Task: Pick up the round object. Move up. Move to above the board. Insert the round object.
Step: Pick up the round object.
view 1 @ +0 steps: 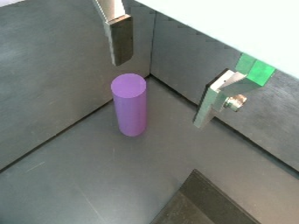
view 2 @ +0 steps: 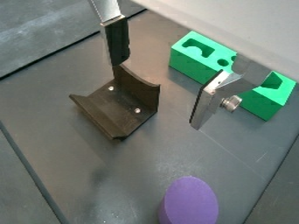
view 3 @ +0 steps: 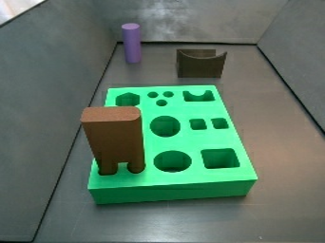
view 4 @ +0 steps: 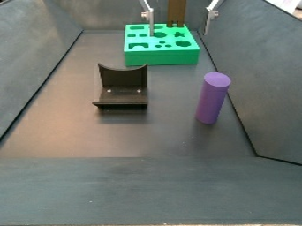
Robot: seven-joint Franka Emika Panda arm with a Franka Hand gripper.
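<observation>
My gripper grips the purple round object by its top end [view 3: 131, 28] next, to insert it into the green board [view 3: 127, 176].
The purple round peg [view 1: 128, 105] stands upright on the dark floor near a wall; it shows in both side views [view 3: 131, 42] [view 4: 213, 97], and its top shows in a wrist view [view 2: 190, 203]. My gripper [view 1: 166, 70] is open and empty, well above the floor and apart from the peg. It also shows in a wrist view [view 2: 163, 74] and a side view [view 4: 179, 11]. The green board [view 3: 127, 176] lies flat with several shaped holes; it also shows in a side view [view 4: 162, 55] and a wrist view [view 2: 193, 63].
A brown arch-shaped block [view 3: 112, 140] stands on a corner of the board. The dark fixture [view 2: 117, 105] stands on the floor to one side of the peg, also in both side views [view 4: 120, 86] [view 3: 200, 62]. Grey walls enclose the floor.
</observation>
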